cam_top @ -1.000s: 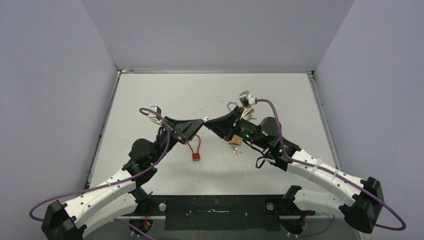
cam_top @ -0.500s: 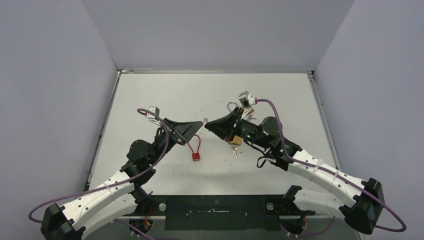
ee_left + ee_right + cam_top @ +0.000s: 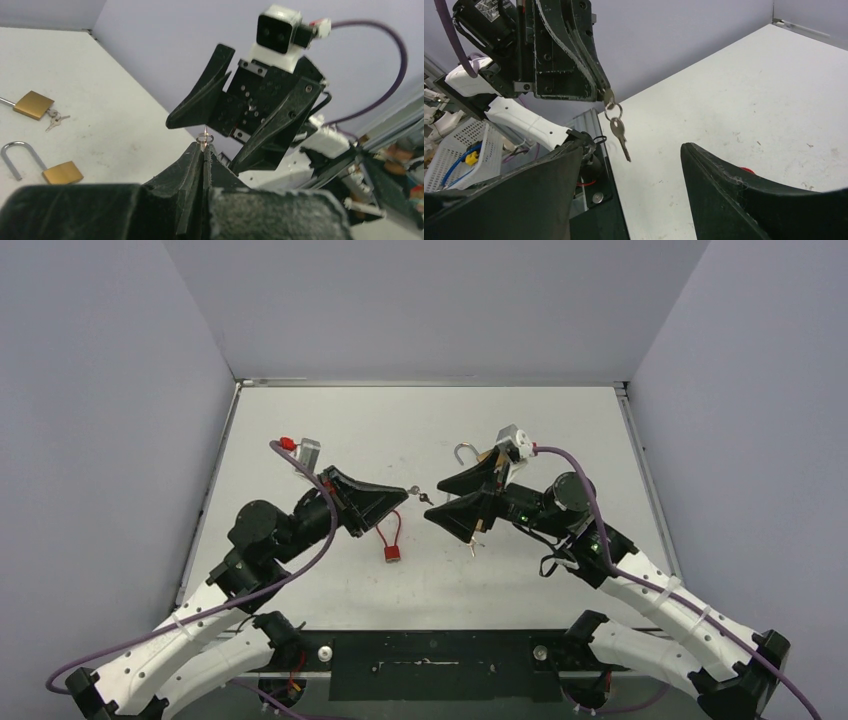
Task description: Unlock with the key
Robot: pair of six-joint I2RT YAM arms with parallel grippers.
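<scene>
The left gripper's key has to unlock the padlock, so my right gripper needs to grab it next by its head (image 3: 412, 491), on the ring side, and leave the blade free.
My left gripper (image 3: 405, 492) is shut on the head of a small silver key (image 3: 608, 95). Its ring (image 3: 205, 137) pokes out of the closed tips, and a second key (image 3: 620, 134) dangles from the ring in the air. My right gripper (image 3: 436, 502) faces it tip to tip, wide open, with nothing between its fingers (image 3: 631, 148); the hanging key is just beyond them. The red padlock (image 3: 392, 552) lies on the table below my left gripper, its shackle pointing away. Only a red sliver (image 3: 746, 170) of it shows in the right wrist view.
Two brass padlocks (image 3: 33, 105) (image 3: 62, 172) lie on the table by my right arm, with a small bunch of keys (image 3: 56, 119) beside them. One silver shackle (image 3: 463, 452) shows behind my right gripper. A low rim (image 3: 430, 383) edges the far side of the table.
My right gripper has opened wide and drawn back to the right, off the keys. My left gripper has stayed closed on the key and holds it; both wrists shifted.
</scene>
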